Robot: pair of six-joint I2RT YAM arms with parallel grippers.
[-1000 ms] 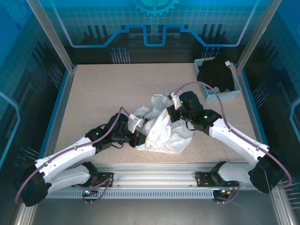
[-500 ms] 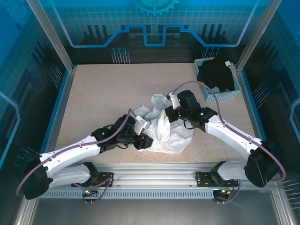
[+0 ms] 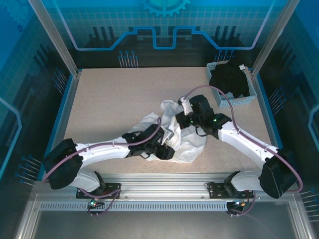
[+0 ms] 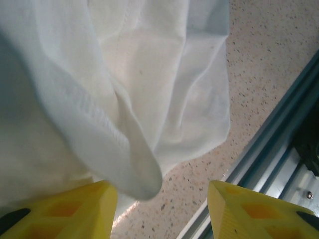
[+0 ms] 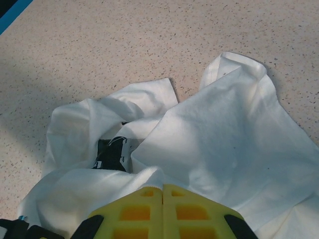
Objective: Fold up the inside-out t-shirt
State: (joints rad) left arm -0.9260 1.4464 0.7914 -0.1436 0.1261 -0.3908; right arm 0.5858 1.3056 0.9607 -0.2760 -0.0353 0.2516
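My left gripper should next grab the inside-out t-shirt by its hanging hemmed fold (image 3: 171, 143) (image 4: 141, 180) to spread the heap.
The inside-out t-shirt (image 3: 188, 143) lies crumpled in a white heap at the middle of the table. In the right wrist view its folds (image 5: 234, 144) spread ahead of the fingers, with a black printed label (image 5: 110, 155) showing in a hollow. My right gripper (image 3: 182, 123) sits on the heap's top, its yellow jaws (image 5: 163, 187) shut on a ridge of the fabric. My left gripper (image 3: 168, 151) reaches low along the heap's front edge. Its jaws (image 4: 160, 193) stand open, and a hemmed fold of the t-shirt (image 4: 134, 164) hangs between them, close to the left finger (image 4: 75, 206).
A blue basket (image 3: 251, 98) holding a black garment (image 3: 230, 81) stands at the back right corner. The metal rail at the table's near edge (image 4: 269, 149) runs just beside my left gripper. Bare speckled tabletop (image 3: 109, 99) stretches left and behind the heap.
My left arm has stretched rightward along the front of the heap and its jaws have opened, releasing the fabric. The right gripper has stayed shut and shifted only slightly.
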